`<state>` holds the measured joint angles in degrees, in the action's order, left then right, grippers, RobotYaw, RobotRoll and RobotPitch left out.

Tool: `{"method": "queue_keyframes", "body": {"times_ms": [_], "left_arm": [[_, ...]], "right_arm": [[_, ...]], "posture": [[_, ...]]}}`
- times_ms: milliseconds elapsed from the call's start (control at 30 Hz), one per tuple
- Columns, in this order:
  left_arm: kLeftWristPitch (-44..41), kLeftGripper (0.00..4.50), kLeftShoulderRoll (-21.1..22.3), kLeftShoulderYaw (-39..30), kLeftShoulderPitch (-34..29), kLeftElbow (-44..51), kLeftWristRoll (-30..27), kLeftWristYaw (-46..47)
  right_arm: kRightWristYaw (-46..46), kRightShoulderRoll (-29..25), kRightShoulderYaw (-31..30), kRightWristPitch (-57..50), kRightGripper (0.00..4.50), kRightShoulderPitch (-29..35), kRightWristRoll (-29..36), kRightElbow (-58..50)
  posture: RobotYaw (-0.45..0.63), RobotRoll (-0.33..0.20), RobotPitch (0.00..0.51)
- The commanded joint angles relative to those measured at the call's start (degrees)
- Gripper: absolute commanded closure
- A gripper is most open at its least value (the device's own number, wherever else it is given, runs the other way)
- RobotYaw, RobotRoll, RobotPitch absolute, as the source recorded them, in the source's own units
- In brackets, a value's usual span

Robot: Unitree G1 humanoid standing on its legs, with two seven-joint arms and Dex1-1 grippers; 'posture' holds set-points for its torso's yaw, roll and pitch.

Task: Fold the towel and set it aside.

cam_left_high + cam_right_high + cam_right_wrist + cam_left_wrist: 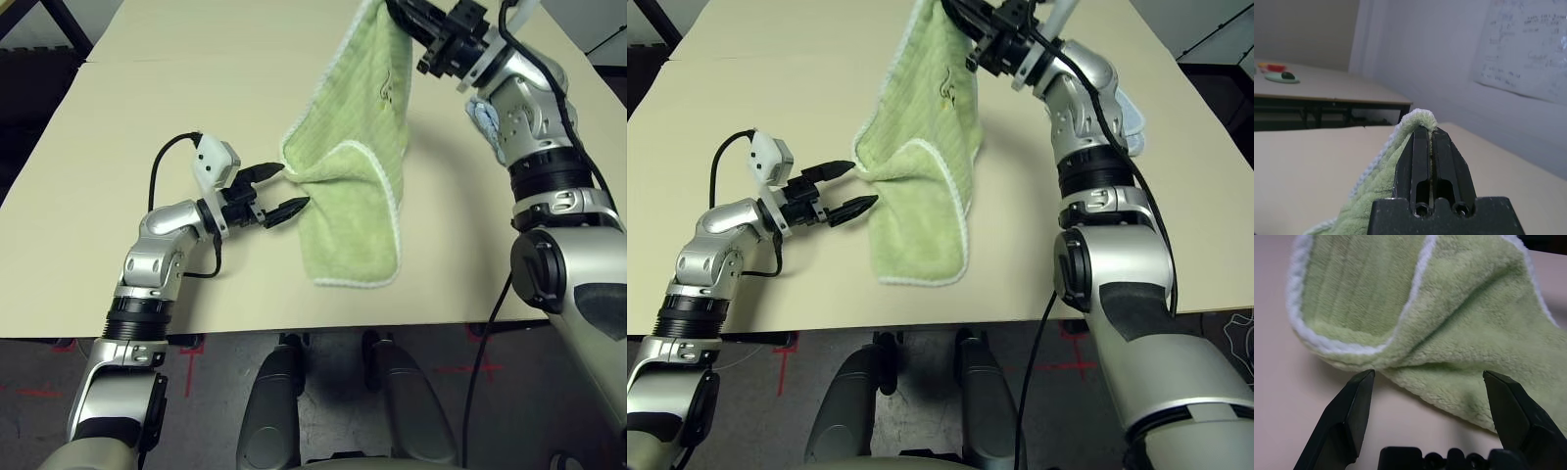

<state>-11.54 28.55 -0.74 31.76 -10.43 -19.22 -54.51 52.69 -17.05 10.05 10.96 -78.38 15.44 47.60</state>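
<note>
I need to grab the towel next with my left gripper by its white-edged corner (290, 172) (1334, 346). The towel's hem curls up there, while the towel's lower part lies slack.
The light green towel (355, 176) with white edging hangs from its top corner, its lower part crumpled on the beige table (118, 127). My right gripper (404, 18) is raised at the far right and shut on that top corner; in the right wrist view the cloth (1376, 186) drapes over my closed fingers (1420, 161). My left gripper (286, 188) stands open at the towel's left edge, one finger on each side of a folded bunch of the hem. The left wrist view shows that bunch (1415, 357) just beyond my spread fingertips (1364, 382), untouched.
A light blue folded towel (487, 125) lies on the table behind my right forearm. Bare tabletop stretches to the left and far side of the green towel. The table's near edge (294, 328) runs just below the towel's bottom hem.
</note>
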Motion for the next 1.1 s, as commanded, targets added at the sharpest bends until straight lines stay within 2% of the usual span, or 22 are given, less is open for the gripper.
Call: {"method": "queue_keyframes", "body": {"times_ms": [33, 300, 500, 800, 867, 1000, 1100], "left_arm": [[1.1, 0.00, -0.4, 0.7, 1.6, -2.7, 1.0, -0.4], [1.3, 0.00, 0.3, -0.1, 2.5, -3.3, 0.3, -1.2], [0.6, 0.00, 1.2, -2.2, 3.7, -0.9, -0.8, -0.2], [-9.1, 0.00, 2.1, -2.3, 2.1, 8.0, -6.8, -1.6], [-12.4, 0.00, 3.2, -1.8, 1.5, 9.6, -8.0, -2.6], [-19.5, 0.00, 8.1, 0.0, -1.7, 12.0, -9.5, -6.6], [-19.2, 0.00, 9.9, -0.3, -4.5, 10.2, -8.2, -6.7]], "right_arm": [[0.4, 1.2, 0.5, 2.0, 4.47, -4.0, 2.1, -1.2], [-1.9, 0.8, 2.0, 5.8, 4.47, -11.8, 3.2, 1.7], [-2.4, -0.2, 2.5, 7.6, 4.47, -13.8, 3.0, 4.5], [-3.8, -1.3, 3.5, 9.7, 4.47, -18.5, 3.4, 8.3], [-4.1, -1.5, 3.6, 10.1, 4.47, -19.4, 3.3, 9.2], [-3.9, -1.6, 3.7, 10.8, 4.47, -20.3, 3.1, 10.2], [-3.9, -1.7, 3.7, 11.2, 4.47, -20.8, 3.0, 10.4]], "posture": [[-0.02, 0.000, 0.203], [-0.01, 0.000, 0.205], [0.00, 0.000, 0.210], [0.01, 0.000, 0.204], [0.01, 0.000, 0.202], [0.01, 0.000, 0.199], [0.01, 0.000, 0.197]]}}
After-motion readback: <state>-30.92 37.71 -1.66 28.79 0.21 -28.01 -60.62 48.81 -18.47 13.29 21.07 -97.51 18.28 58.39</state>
